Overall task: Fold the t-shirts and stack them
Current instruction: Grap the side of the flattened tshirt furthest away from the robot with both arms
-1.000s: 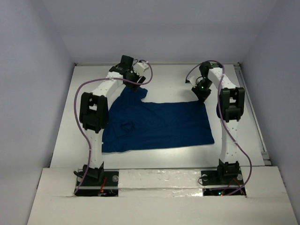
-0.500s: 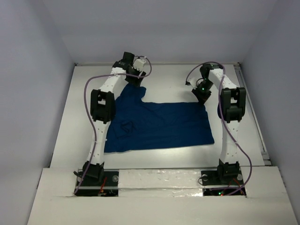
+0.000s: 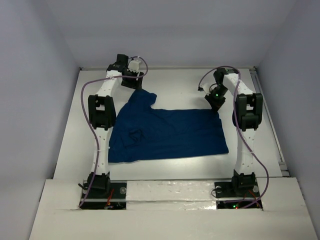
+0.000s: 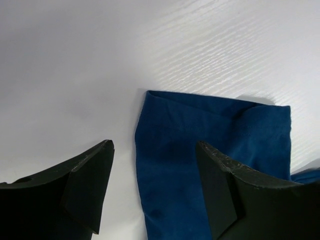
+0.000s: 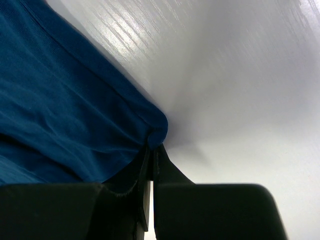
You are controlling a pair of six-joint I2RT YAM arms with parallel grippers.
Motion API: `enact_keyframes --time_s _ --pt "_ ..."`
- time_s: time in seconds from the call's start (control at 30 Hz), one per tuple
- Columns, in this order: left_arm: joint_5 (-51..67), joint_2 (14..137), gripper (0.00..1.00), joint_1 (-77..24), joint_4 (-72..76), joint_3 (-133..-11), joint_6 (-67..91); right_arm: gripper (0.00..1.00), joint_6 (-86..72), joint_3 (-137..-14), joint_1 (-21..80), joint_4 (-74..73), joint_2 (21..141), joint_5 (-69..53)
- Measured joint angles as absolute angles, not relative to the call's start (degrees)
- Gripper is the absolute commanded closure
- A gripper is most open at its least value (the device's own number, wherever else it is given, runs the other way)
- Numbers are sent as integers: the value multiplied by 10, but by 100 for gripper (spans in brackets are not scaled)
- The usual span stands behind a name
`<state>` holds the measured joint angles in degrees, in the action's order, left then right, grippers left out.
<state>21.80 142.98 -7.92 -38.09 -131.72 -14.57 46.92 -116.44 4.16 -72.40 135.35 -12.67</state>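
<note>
I should grab the t-shirt's sleeve with my left gripper by its outer edge near the sleeve's end, to match my right gripper's corner of the t-shirt. Then I can fold the t-shirt's far side over.
The dark navy-blue t-shirt lies spread on the white table, plain side up, one sleeve reaching to the far left. My left gripper is open and empty just beyond that sleeve; in the left wrist view the sleeve lies flat between and ahead of the gripper's two parted fingers. My right gripper is shut on the shirt's far right corner; in the right wrist view the gripper pinches the rounded cloth corner just above the table.
The white table is walled by pale panels at the back and sides. A metal rail runs along its right edge. Both arm bases sit at the near edge.
My left gripper has let go of the sleeve and moved back and to the left. The sleeve now lies flat. My right gripper has stayed put on the corner.
</note>
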Motion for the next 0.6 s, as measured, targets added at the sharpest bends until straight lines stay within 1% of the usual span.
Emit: enact_keyframes --time_s 0.13,0.33,0.6 --pt "228 1432 40 -84 -393 -1324 -146 100 469 -1156 42 -718 1348 -128" --pt "248 1455 41 -89 -407 -1359 -149 100 468 -1138 42 -713 1338 -133" --pt "214 1473 41 -89 -408 -1359 -143 100 468 -1127 42 -709 1332 -136"
